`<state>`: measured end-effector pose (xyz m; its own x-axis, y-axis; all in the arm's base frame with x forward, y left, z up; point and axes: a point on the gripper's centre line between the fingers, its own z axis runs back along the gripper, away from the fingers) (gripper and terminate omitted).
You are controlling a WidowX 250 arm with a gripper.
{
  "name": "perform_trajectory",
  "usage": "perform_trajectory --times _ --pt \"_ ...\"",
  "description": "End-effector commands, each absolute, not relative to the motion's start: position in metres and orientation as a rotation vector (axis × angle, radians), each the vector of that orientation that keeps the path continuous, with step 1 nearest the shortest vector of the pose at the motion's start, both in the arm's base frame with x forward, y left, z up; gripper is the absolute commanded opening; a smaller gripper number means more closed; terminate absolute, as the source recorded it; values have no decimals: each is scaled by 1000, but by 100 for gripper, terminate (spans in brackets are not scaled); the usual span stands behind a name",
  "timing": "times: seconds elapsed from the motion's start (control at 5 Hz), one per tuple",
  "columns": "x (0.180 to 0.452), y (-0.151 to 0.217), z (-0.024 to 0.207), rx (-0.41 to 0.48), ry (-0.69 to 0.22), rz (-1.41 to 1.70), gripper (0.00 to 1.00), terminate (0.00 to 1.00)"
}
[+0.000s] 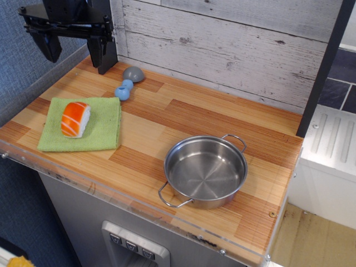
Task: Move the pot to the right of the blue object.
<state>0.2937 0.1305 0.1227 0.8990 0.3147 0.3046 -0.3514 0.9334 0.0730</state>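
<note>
My gripper grabs the shiny steel pot by its rim point(169, 153) next, to set it beside the blue object point(123, 91).
The shiny steel pot point(205, 171) with two wire loop handles stands empty near the front right of the wooden counter. The small light-blue peanut-shaped piece point(124, 90) lies at the back left, well apart from the pot. My black gripper point(75, 51) hangs above the back left corner, just left of and behind the blue piece. Its two fingers are spread wide and hold nothing.
A grey dome-shaped piece point(133, 73) lies just behind the blue piece. An orange-and-white sushi piece point(75, 119) rests on a green cloth point(103, 127) at the left. A white plank wall point(233, 44) runs behind. The counter edge point(167, 214) is close to the pot.
</note>
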Motion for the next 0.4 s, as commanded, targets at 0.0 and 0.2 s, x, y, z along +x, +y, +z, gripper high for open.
perform_trajectory --times 0.0,0.2 --pt "294 131 123 128 -294 346 100 0" --pt "296 111 120 106 -303 268 100 0"
